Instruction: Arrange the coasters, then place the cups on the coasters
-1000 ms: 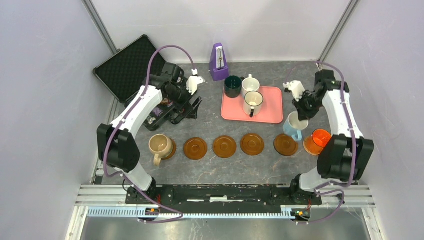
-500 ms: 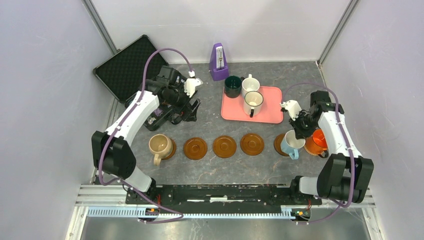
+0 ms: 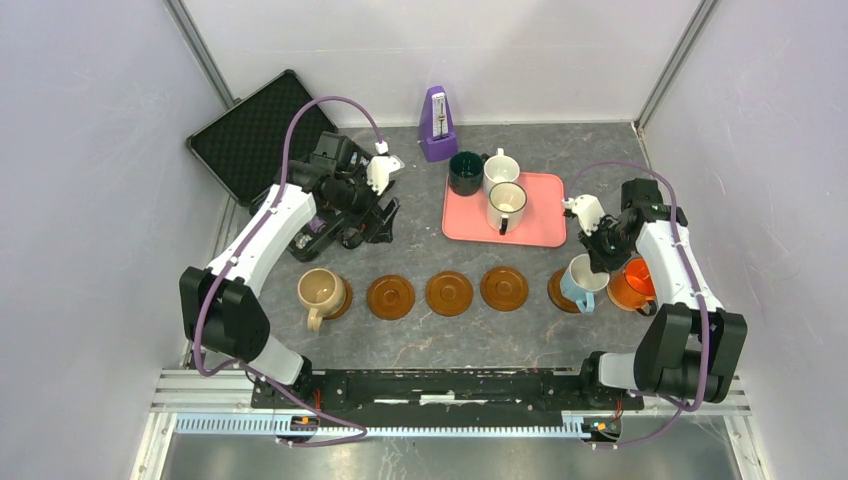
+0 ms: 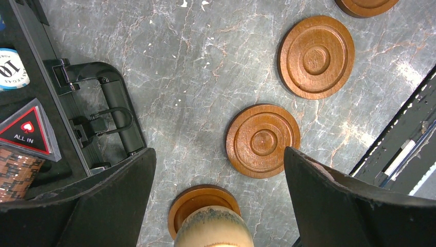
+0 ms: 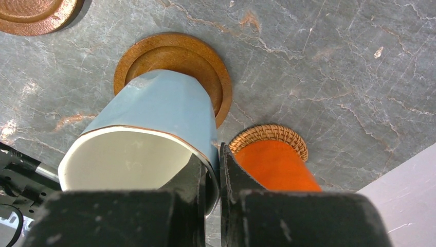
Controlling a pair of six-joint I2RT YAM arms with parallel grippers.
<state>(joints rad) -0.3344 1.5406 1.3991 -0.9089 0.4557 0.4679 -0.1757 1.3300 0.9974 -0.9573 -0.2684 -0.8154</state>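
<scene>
My right gripper should open: the light blue cup's base is inside the coaster's rim, beside the orange cup (image 5: 275, 164), and would rest there.
Three bare brown coasters (image 3: 390, 297) (image 3: 449, 293) (image 3: 504, 288) lie in a row. A tan cup (image 3: 322, 292) stands on the leftmost coaster (image 4: 191, 201). My right gripper (image 5: 220, 154) is shut on the rim of the light blue cup (image 5: 154, 110), one finger inside and one outside. That cup hangs tilted over a coaster (image 5: 222, 87); contact cannot be told. Beside it an orange cup (image 5: 275, 164) sits on a woven coaster (image 5: 267, 133). My left gripper (image 4: 218, 152) is open above the table, behind the tan cup (image 4: 213, 226), holding nothing.
A pink tray (image 3: 545, 215) at the back holds a cream-white mug (image 3: 506, 205). A dark green mug (image 3: 465, 172) and a white mug (image 3: 499, 168) stand at its far left corner. A purple metronome (image 3: 436, 125) stands behind. An open black case (image 3: 260, 135) with poker chips (image 4: 10, 67) lies at the left.
My right arm carried the light blue cup from beside the tray toward me and lowered it over the coaster next to the orange cup. The left arm shifted only slightly.
</scene>
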